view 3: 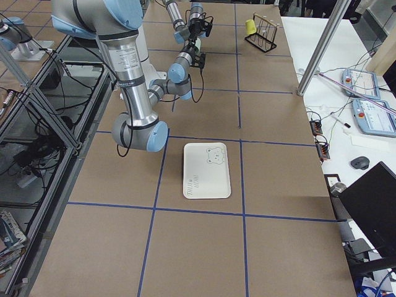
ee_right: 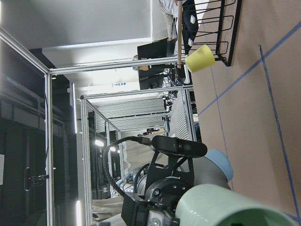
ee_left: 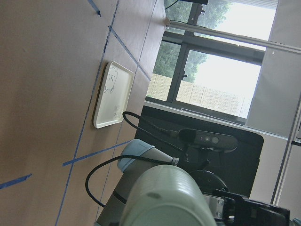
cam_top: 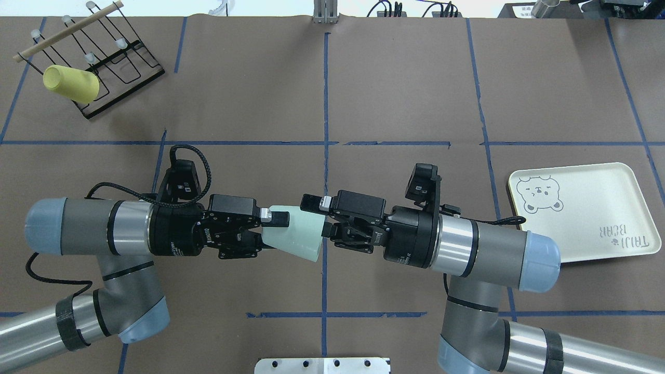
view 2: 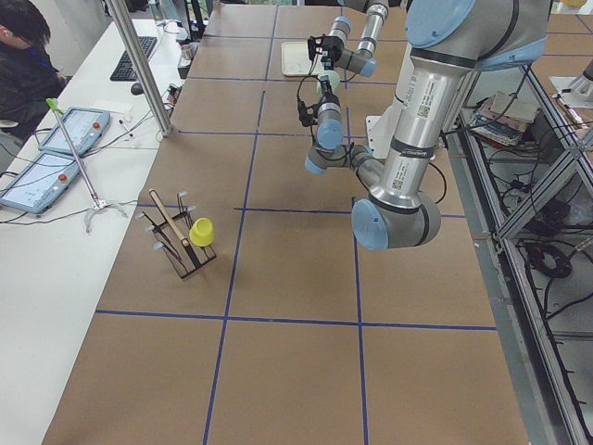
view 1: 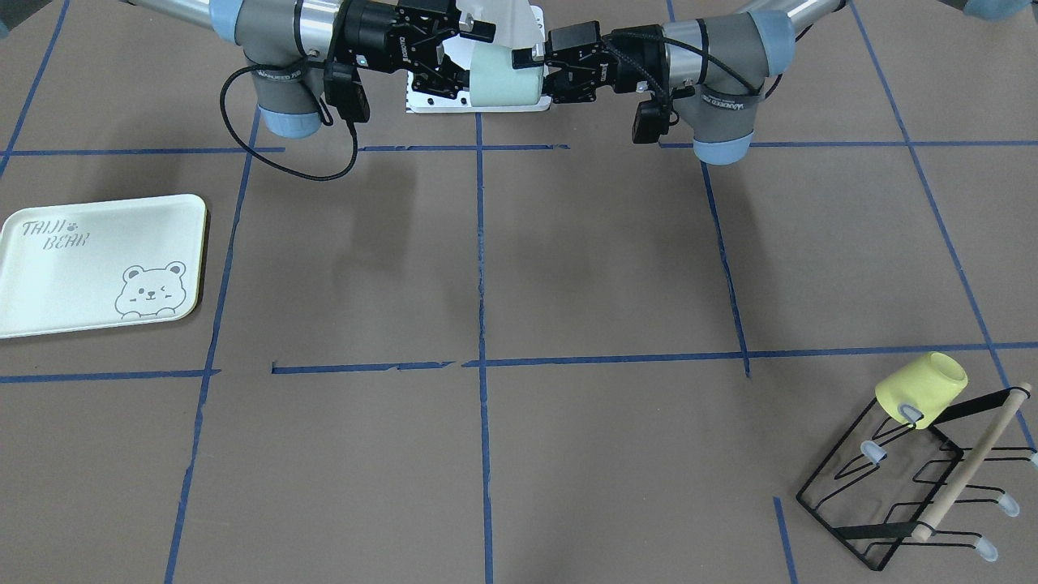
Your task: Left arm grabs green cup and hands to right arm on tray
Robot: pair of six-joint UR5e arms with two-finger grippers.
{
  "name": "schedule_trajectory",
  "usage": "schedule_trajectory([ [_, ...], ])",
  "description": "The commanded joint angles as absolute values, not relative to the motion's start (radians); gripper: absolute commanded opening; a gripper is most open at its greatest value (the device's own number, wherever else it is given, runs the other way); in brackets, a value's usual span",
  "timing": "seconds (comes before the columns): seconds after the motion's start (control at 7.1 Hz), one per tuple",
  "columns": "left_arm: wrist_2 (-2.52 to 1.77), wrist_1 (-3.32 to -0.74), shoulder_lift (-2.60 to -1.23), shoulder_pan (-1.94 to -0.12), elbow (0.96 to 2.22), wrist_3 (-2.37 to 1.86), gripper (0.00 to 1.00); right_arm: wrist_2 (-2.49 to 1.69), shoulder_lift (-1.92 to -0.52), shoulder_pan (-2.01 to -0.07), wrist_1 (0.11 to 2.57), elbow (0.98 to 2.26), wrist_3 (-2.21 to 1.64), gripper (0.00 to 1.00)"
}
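My right gripper grabs the green cup by its wide rim (view 1: pixel 476 75) next, to take it over from my left gripper for the tray (view 1: pixel 97 263).
The green cup (cam_top: pixel 293 235) hangs on its side in the air above the table's middle; it also shows in the front view (view 1: pixel 507 77). My left gripper (cam_top: pixel 269 231) is shut on its narrow base end. My right gripper (cam_top: pixel 320 218) faces it from the other side, open, with one finger over the cup's wide rim and one beside it. In the front view the right gripper (view 1: pixel 466 57) has its jaws spread wide. The tray (cam_top: pixel 582 213) lies flat on the table on my right and holds nothing; it also shows in the front view (view 1: pixel 97 264).
A pale yellow cup (cam_top: pixel 70 83) hangs on a black wire rack (cam_top: pixel 119 67) at the far left corner. A white mounting plate (cam_top: pixel 322 365) sits at the table's near edge. Blue tape lines cross the brown table.
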State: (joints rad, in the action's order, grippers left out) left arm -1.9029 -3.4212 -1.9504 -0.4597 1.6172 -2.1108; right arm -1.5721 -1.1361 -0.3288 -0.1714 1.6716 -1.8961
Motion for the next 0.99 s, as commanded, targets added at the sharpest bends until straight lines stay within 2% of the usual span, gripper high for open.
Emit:
schedule_trajectory([
  [0.0,-1.902,-3.422,-1.951,-0.459,1.618,-2.111,0.23,-1.572,-1.138,-0.33,-0.172,1.672,-1.896,0.58],
  [0.14,-1.902,-3.422,-1.951,-0.459,1.618,-2.112,0.23,-1.572,-1.138,-0.33,-0.172,1.672,-1.896,0.54],
  [0.42,-1.902,-3.421,-1.951,-0.459,1.618,-2.112,0.23,-1.572,-1.138,-0.33,-0.17,1.671,-1.894,0.54],
  [0.56,-1.902,-3.422,-1.951,-0.459,1.62,-2.112,0.23,-1.572,-1.14,-0.33,-0.17,1.671,-1.894,0.45],
  [0.7,-1.902,-3.421,-1.951,-0.459,1.62,-2.112,0.23,-1.572,-1.14,-0.33,-0.172,1.671,-1.894,0.42],
  [0.85,-1.902,-3.421,-1.951,-0.459,1.62,-2.112,0.23,-1.572,-1.138,-0.33,-0.172,1.671,-1.894,0.34],
])
